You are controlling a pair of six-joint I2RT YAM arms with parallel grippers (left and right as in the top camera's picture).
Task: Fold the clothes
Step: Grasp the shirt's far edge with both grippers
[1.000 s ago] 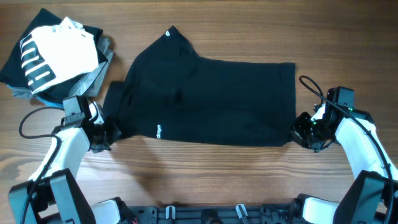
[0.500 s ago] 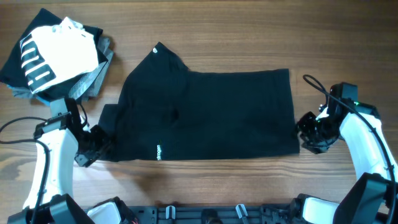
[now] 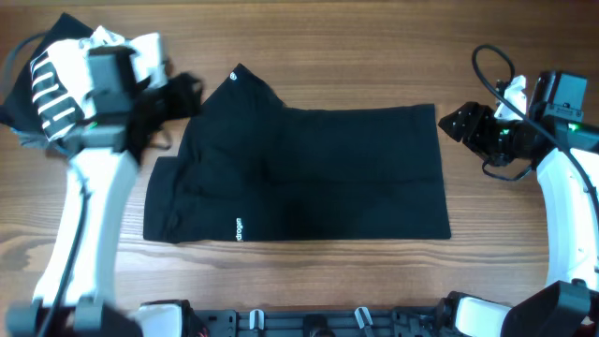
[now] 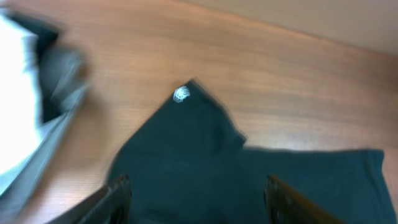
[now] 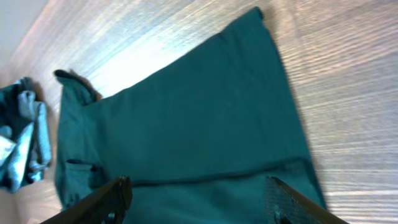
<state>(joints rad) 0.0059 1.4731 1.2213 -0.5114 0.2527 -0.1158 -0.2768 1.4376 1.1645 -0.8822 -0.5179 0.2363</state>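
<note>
The robot's left gripper will next grab the T-shirt [image 3: 309,173] by its pointed far corner with the white tag, to fold it toward the T-shirt's near edge.
The clothes, a black T-shirt [image 3: 309,173], lie folded in a wide flat band across the middle of the table. A small white tag [image 3: 234,77] marks its pointed far-left corner and tiny white lettering [image 3: 238,227] sits by the near edge. My left gripper [image 3: 185,92] hovers open over the shirt's far-left part. In the left wrist view the gripper [image 4: 198,190] has nothing between its fingers, with the shirt [image 4: 205,162] and tag [image 4: 181,94] below. My right gripper [image 3: 457,122] is open beside the far-right corner. The right wrist view shows that gripper [image 5: 198,190] empty above the shirt [image 5: 186,130].
A pile of other garments [image 3: 70,84], black, grey and white, lies at the far left corner, right behind my left arm; it also shows in the left wrist view [image 4: 37,93]. A black rail [image 3: 309,323] runs along the near edge. Bare wooden table [image 3: 309,37] surrounds the shirt.
Both grippers went from shut on the shirt's near corners to open and let it go. Both arms then rose and swung toward the far side. The shirt now lies flatter.
</note>
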